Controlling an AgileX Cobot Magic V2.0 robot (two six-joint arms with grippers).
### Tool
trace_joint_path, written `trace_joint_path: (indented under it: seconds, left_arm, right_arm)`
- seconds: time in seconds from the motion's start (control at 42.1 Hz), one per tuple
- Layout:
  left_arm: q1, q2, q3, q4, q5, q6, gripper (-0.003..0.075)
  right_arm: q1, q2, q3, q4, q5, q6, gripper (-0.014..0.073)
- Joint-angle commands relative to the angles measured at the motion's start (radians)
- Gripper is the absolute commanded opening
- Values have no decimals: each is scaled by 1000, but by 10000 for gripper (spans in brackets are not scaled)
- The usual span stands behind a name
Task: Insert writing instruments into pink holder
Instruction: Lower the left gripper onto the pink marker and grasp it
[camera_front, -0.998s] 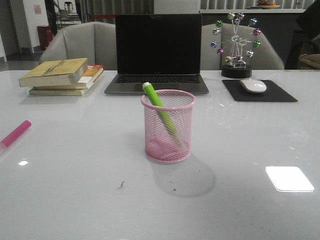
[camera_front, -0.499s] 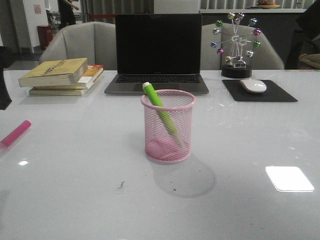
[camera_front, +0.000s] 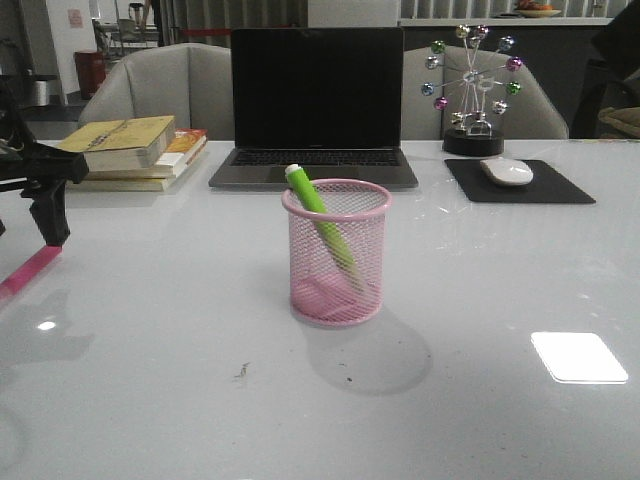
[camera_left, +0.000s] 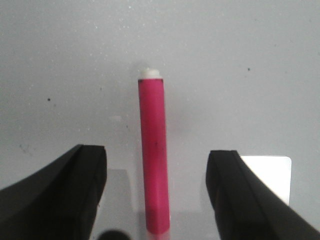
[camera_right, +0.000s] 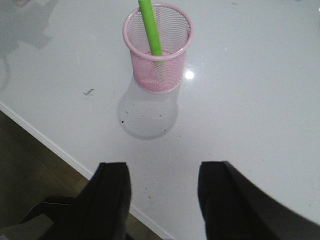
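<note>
My left gripper isn't ready to close on the pink marker (camera_front: 25, 270) and needs to go lower first. Its fingers are above the marker and the table in the front-facing view.
The pink holder (camera_front: 336, 255) stands upright mid-table, with the lime green marker (camera_front: 312, 200) leaning inside it, white end up. The bright pink marker (camera_front: 25, 270) lies flat on the table at the far left. My left arm (camera_front: 45, 170) hangs just above it. In the left wrist view the pink marker (camera_left: 153, 160) lies lengthwise between the wide-apart fingers of my open left gripper (camera_left: 157, 155), touching neither. My right gripper (camera_right: 162, 170) is open and empty over the table's near edge, well short of the holder (camera_right: 157, 50) and green marker (camera_right: 149, 25).
Behind the holder are a shut-off laptop (camera_front: 315, 100), a stack of books (camera_front: 125, 150) at the back left, and a mouse (camera_front: 507, 171) on a black pad (camera_front: 565, 190) beside a ferris-wheel ornament (camera_front: 472, 90). The table's near edge (camera_right: 60, 150) runs under my right gripper.
My left arm has come into the front view from the left and now hangs over the pink marker. The holder and green marker have not moved.
</note>
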Motion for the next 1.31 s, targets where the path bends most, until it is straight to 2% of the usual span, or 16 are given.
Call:
trace_joint_path:
  seconds: [0.0,0.38,0.736,0.831,1.069,1.283]
  left_arm:
    - [2,-10,-72,-5,-39,-10,488]
    - [2,81,-162,17,-18,-10,488]
    - [2,99,-161,37,5,-10,483]
    - [2,99,-161,41,34,-10,426]
    - [2,99,-161,41,53,-10,218]
    - [2,87,-161,25,78,-10,92]
  right_arm:
    - [-5,-15,-27,-7,-64,-1,435]
    - [-5,-15,-27,-7,-64,-1,435]
    - [-5,-15,-27,-7,-64,-1,435]
    - [-5,-15,-27,-7,-64,-1,435]
    - [-5,-15,-27,-7,-64,-1,435]
    - [-5,-15,-27,-7,-64,-1,435]
